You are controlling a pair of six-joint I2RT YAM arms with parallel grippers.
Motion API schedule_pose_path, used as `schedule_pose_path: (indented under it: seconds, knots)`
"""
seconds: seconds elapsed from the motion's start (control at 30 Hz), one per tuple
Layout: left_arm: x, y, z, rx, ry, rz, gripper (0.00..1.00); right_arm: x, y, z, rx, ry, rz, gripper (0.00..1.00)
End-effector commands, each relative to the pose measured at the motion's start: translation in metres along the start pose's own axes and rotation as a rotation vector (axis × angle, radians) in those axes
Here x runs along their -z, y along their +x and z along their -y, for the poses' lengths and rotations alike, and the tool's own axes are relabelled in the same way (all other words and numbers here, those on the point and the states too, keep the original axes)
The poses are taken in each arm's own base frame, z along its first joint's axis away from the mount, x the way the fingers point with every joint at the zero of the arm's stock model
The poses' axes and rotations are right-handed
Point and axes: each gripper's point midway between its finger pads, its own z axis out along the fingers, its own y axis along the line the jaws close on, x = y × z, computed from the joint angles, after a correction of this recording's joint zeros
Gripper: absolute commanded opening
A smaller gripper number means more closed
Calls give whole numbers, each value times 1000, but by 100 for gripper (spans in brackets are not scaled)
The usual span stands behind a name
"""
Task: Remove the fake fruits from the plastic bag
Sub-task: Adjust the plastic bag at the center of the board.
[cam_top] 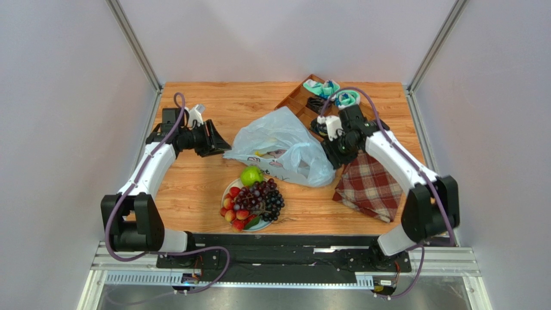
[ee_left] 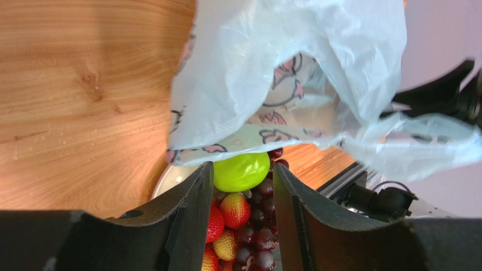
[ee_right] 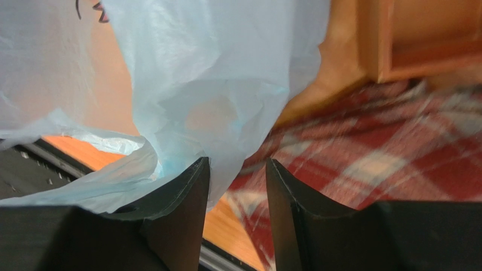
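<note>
The bag's edge is still beyond my left gripper's fingers, with nothing between them, so the gripper should move about 6 cm to the right and about 5 cm down before closing on the bag.
The pale-blue plastic bag (cam_top: 284, 152) lies crumpled at the table's middle. It also fills the top of the left wrist view (ee_left: 283, 73) and the right wrist view (ee_right: 215, 84). In front of it, a white plate (cam_top: 227, 191) holds a green apple (cam_top: 251, 175), purple grapes (cam_top: 270, 197) and small red fruits (cam_top: 236, 212). No banana shows plainly. My left gripper (cam_top: 220, 143) is open and empty at the bag's left edge, with the apple (ee_left: 242, 171) seen between its fingers. My right gripper (cam_top: 333, 155) is open at the bag's right edge. A fold of bag hangs by its left finger (ee_right: 189, 192).
A red plaid cloth (cam_top: 368, 187) lies right of the bag, under my right arm. A wooden compartment tray (cam_top: 304, 100) stands at the back right with teal-white rolled socks (cam_top: 326, 87) in it. The metal rail runs along the near edge.
</note>
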Motion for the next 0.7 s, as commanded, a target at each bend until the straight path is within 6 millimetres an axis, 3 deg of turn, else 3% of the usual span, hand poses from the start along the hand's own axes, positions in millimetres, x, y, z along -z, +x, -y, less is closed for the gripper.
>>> schedule_pose_path:
  seconds: [0.0, 0.03, 0.17, 0.2, 0.23, 0.3, 0.4, 0.5, 0.63, 0.67]
  knots:
    - [8, -39, 25, -111, 51, 79, 52, 34, 34, -3, 111, 79, 26, 47]
    - [6, -43, 25, -119, 45, 82, 52, 41, 31, 1, 117, 110, 44, 48]
    - [8, -67, 32, -171, 38, 109, 55, 96, -39, -16, 168, 75, 281, 60]
    - [4, -69, 30, -171, 41, 95, 57, 113, -67, -23, 190, 47, 353, 62]
    - [4, -71, 31, -177, 45, 88, 70, 120, -81, -28, 202, 31, 384, 65]
    - [-4, -68, 29, -163, 72, 46, 77, 136, -110, -42, 243, -11, 453, 65]
    - [-21, -53, 38, -200, 101, -32, 78, 121, -130, -67, 306, -124, 456, 65]
    - [-36, -40, 31, -241, 66, -117, 80, 90, -122, -91, 414, -213, 369, 58]
    - [-45, -25, 26, -299, 27, -191, 81, 53, -81, -104, 445, -286, 209, 53]
    - [-49, -22, 25, -312, 16, -203, 81, 51, -75, -104, 433, -288, 199, 52]
